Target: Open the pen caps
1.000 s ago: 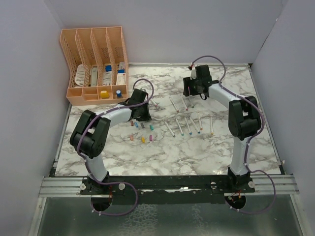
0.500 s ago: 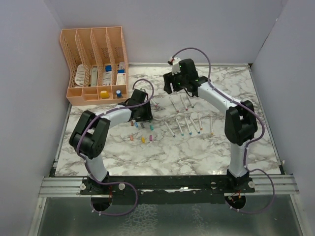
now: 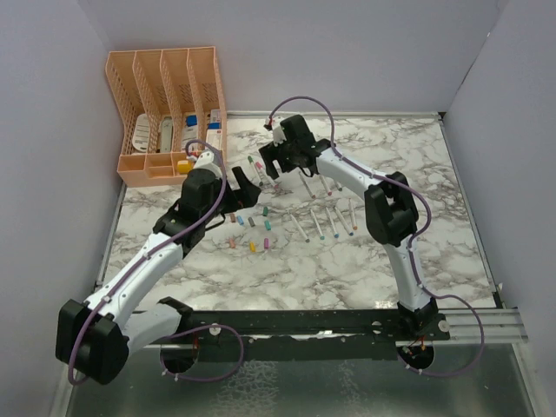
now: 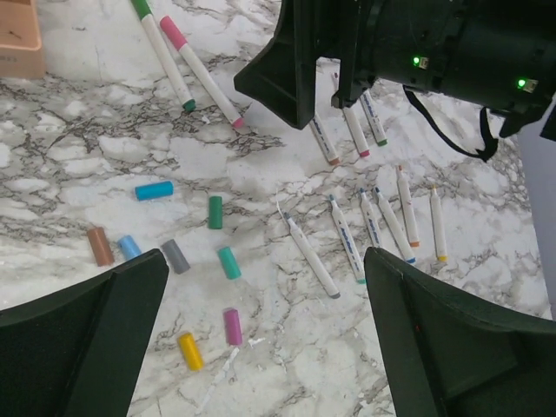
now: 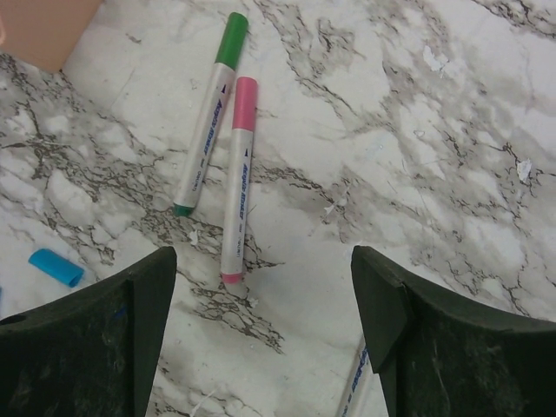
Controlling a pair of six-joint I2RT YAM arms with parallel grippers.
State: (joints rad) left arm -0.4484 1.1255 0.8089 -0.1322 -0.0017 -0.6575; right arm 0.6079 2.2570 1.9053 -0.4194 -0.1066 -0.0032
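Note:
The robot's right gripper should leave the cap free for the left gripper to open, so it should grab the pink-capped pen (image 5: 239, 174) by its body's uncapped end (image 5: 234, 241).
Several loose pen caps lie on the marble, among them blue (image 4: 154, 190), green (image 4: 215, 212), teal (image 4: 228, 262), pink (image 4: 232, 327) and yellow (image 4: 189, 351); from above they form a cluster (image 3: 252, 230). Uncapped pens (image 3: 326, 221) lie in a row to their right. Two pens still wear caps: a green-capped pen (image 5: 208, 122) and a pink-capped pen (image 5: 239, 174). My left gripper (image 4: 265, 347) hovers open above the loose caps and holds nothing. Just right of the two capped pens, my right gripper (image 5: 261, 330) hangs open and empty over bare marble.
A peach organiser (image 3: 165, 113) with small boxes stands at the back left. The two grippers are close together, left gripper (image 3: 243, 193) and right gripper (image 3: 269, 167). Three more uncapped pens (image 4: 352, 130) lie to the right of the right gripper, partly under its arm. Grey walls enclose the table.
The left gripper went from shut to wide open and its arm rose high. The right arm swept left from the back centre to the two capped pens, its jaws widening.

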